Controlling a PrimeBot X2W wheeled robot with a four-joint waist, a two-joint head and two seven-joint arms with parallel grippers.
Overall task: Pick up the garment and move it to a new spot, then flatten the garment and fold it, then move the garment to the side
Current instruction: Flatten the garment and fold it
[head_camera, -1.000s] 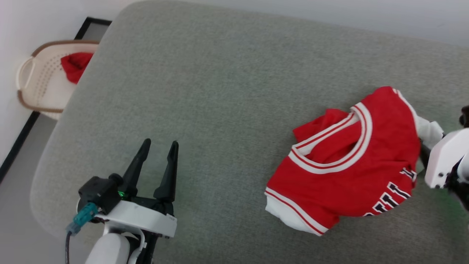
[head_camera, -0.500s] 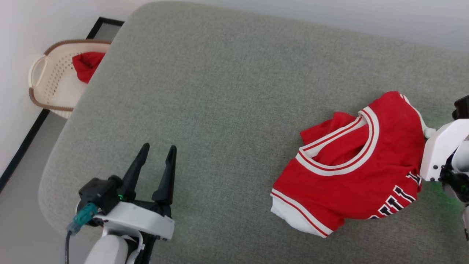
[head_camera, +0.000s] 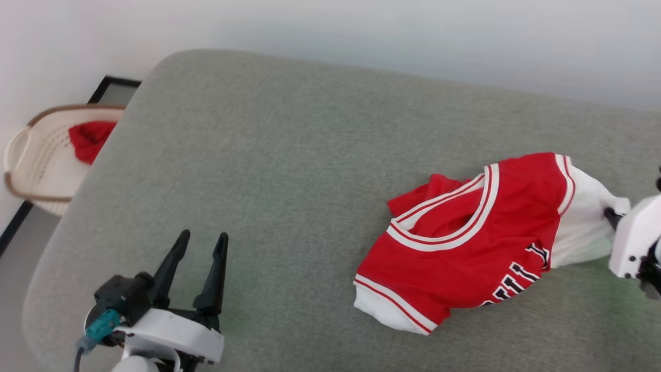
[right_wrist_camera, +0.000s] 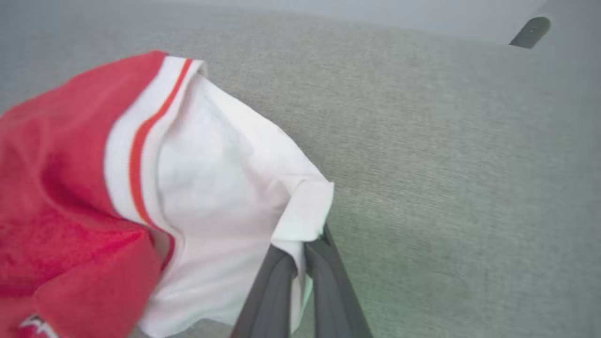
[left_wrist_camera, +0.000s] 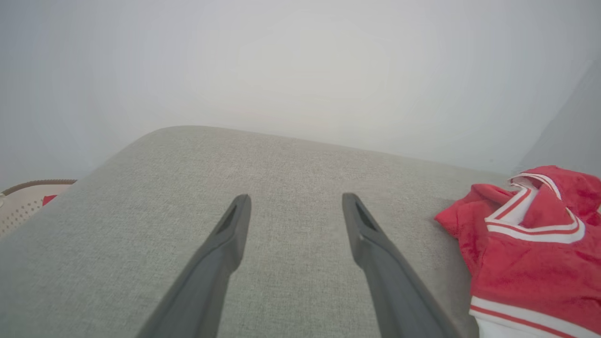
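The red body of the garment (head_camera: 465, 248) is bunched up and slack. I need to grab the white sleeve edge (head_camera: 385, 312) that sticks out of the garment next with my left gripper.
The garment (head_camera: 465, 248), a red jersey with white sleeves and striped round-neck trim, lies bunched on the right half of the grey cushion. My right gripper (head_camera: 612, 217) at the right edge is shut on the garment's white sleeve (head_camera: 583, 222), which is pulled out toward it. In the right wrist view the two fingers (right_wrist_camera: 324, 272) pinch the white sleeve cloth (right_wrist_camera: 225, 197) of the garment (right_wrist_camera: 56, 188). My left gripper (head_camera: 201, 245) stands open and empty at the lower left, well away from the garment (left_wrist_camera: 530, 253); the left gripper (left_wrist_camera: 296, 206) hovers over bare cushion.
The grey cushioned surface (head_camera: 289, 155) has rounded edges, with a pale wall behind it. A cream laundry basket (head_camera: 36, 165) holding a small red cloth (head_camera: 88, 139) stands on the floor past the cushion's left edge.
My right gripper has shut on the white sleeve and drawn it out to the right, stretching the garment. The head camera has shifted, so the whole scene sits lower. The left gripper stays open.
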